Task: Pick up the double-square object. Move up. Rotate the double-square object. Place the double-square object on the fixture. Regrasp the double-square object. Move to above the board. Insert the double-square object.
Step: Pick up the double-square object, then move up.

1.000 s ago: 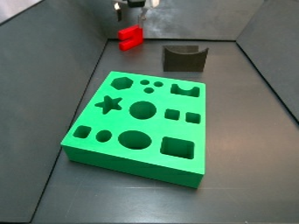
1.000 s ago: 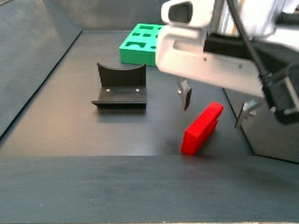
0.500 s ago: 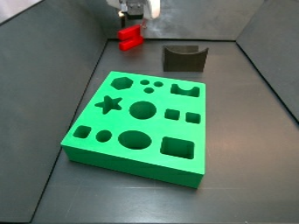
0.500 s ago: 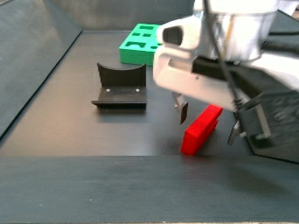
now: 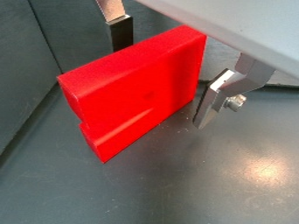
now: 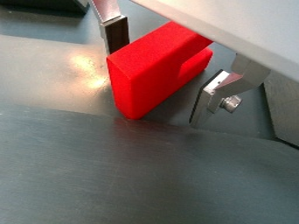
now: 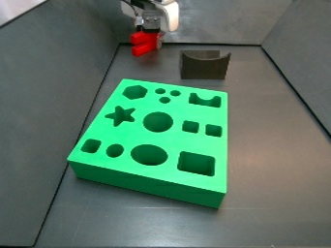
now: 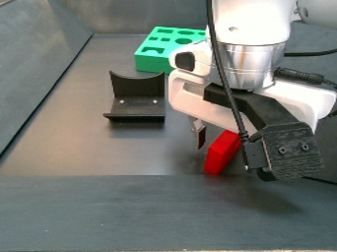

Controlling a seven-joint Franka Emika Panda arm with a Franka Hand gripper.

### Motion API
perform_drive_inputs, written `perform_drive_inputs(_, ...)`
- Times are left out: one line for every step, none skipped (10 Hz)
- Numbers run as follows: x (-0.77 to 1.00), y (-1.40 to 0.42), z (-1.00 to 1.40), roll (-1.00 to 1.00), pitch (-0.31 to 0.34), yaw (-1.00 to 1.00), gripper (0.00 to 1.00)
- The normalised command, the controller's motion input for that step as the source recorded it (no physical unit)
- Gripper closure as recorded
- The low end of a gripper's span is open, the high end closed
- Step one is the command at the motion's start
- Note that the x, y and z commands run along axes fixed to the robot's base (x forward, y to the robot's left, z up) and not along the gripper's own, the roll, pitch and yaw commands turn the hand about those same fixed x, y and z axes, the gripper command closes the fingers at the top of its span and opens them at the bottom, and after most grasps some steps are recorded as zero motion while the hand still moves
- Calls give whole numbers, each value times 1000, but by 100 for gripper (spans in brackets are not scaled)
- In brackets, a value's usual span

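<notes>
Next, my gripper grabs the double-square object across its long flat sides to lift and rotate it for the fixture.
The double-square object, a bright red stepped block, lies on the dark floor in both wrist views. My gripper is down around it, open, with one silver finger on each side and a small gap to the block at both. In a side view the gripper hangs low over the red block at the far end of the floor. The fixture stands a little to the side of it. The green board lies in the middle.
Grey walls enclose the floor. In a side view the arm hides only the upper far part of the block; the fixture and board sit behind it.
The gripper has come down from above the red block until its fingers stand on either side of it. The block itself has not moved.
</notes>
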Motion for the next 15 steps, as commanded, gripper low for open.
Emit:
perform_drive_inputs(0,0,0,0,0,0,100)
perform_drive_inputs(0,0,0,0,0,0,100)
perform_drive_inputs(0,0,0,0,0,0,100)
perform_drive_inputs(0,0,0,0,0,0,100)
perform_drive_inputs(0,0,0,0,0,0,100)
perform_drive_inputs(0,0,0,0,0,0,100)
perform_drive_inputs(0,0,0,0,0,0,100)
perform_drive_inputs(0,0,0,0,0,0,100)
perform_drive_inputs(0,0,0,0,0,0,100)
perform_drive_inputs(0,0,0,0,0,0,100)
perform_drive_inputs(0,0,0,0,0,0,100)
perform_drive_inputs(0,0,833,0,0,0,100)
perform_drive_inputs(34,-4,828,3,-6,-8,100)
perform_drive_inputs(12,-8,724,10,22,-18,100)
perform_drive_inputs(-1,0,544,29,47,-24,100)
